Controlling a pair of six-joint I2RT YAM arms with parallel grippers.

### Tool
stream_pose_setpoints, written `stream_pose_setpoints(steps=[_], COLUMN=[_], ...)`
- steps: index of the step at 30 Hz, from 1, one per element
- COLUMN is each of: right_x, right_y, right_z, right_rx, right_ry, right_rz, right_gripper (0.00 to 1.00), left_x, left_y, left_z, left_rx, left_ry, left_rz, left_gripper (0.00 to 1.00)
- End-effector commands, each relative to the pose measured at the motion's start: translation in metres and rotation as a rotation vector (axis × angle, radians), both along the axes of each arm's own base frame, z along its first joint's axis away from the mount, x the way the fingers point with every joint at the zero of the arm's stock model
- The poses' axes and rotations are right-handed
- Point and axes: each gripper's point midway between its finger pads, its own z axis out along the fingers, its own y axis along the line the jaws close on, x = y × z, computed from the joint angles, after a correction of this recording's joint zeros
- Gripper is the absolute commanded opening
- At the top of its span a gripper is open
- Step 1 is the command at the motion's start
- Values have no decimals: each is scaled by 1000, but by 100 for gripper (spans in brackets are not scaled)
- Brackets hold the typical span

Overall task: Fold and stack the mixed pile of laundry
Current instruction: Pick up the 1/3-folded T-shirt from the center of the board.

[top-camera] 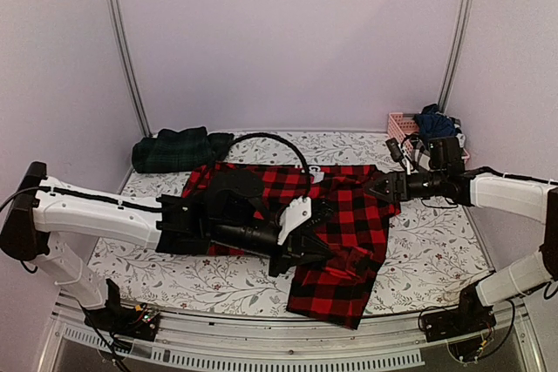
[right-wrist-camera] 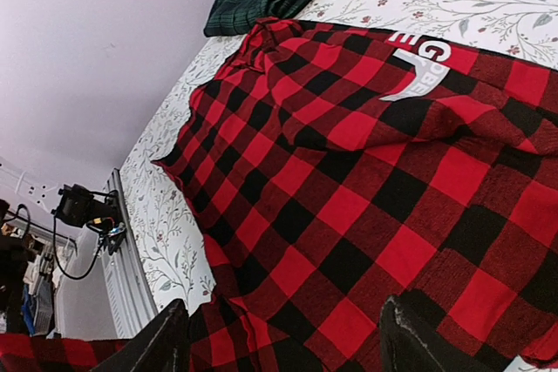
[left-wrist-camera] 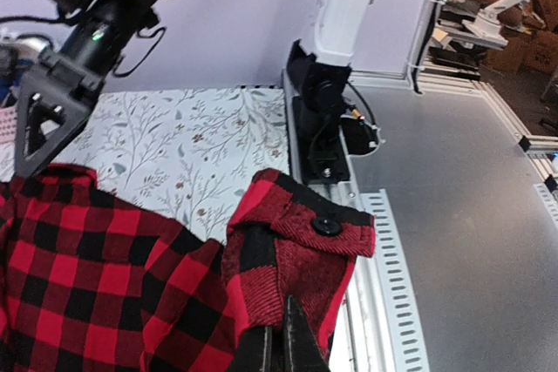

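Note:
The shirt's sleeve should be folded across the shirt's body, so my right gripper will next grab the red-and-black checked flannel shirt by its sleeve (top-camera: 370, 240) (right-wrist-camera: 267, 342) and pinch the cloth.
The red-and-black checked flannel shirt (top-camera: 349, 215) lies spread across the middle of the table. My left gripper (top-camera: 307, 248) is shut on a sleeve end of it; in the left wrist view the gripper (left-wrist-camera: 281, 337) pinches the cloth just below the buttoned cuff (left-wrist-camera: 305, 224), which is held up and folded over. My right gripper (top-camera: 377, 189) hovers open over the shirt's right side; its fingers (right-wrist-camera: 166, 346) stand wide apart above the flat shirt (right-wrist-camera: 349, 180). The dark green tartan piece (top-camera: 174, 150) lies folded at the back left. Dark navy clothes (top-camera: 433, 119) sit in the basket.
The pink slatted basket (top-camera: 399, 125) stands at the back right. A black cable (top-camera: 261, 137) loops over the back of the leaf-patterned cloth (top-camera: 436, 241). The metal front rail (left-wrist-camera: 384, 285) and the right arm's base (left-wrist-camera: 318, 102) lie close beyond the held cuff.

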Motion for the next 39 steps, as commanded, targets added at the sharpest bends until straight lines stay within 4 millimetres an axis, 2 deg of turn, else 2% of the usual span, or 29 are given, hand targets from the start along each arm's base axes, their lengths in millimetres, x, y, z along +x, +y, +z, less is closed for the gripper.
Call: stream_pose_setpoints(steps=[1,5,10,15,17,21,31,39], right_x=[-33,-52,-73,-95,-102,-110,-112,-81], right_y=[22,32,36,38,40,47,53,61], right_z=[33,40,52,77,80,71,67,46], right_rx=[100,108,123,192,208,205,217,125], right_ry=[-147,-190,-279,-401,-416,-416,-440,-436], right_rz=[154,177,195,221,245,268,281,230], right_gripper=[77,80,83,92,93,94,94,88], left_x=[25,35,65,79,83,98,119,87], left_y=[4,8,18,29,32,39,51,54], left_z=[31,66,87,105,112,123,127,148], left_rx=[-138,-195,-173,-198,-208,-215,-206,-298], left_ry=[22,-54,-138,-182,-194,-219,-236,-247], left_rz=[28,44,133,150,163,203,222,64], left_gripper=[0,0,0,0,0,0,0,0])
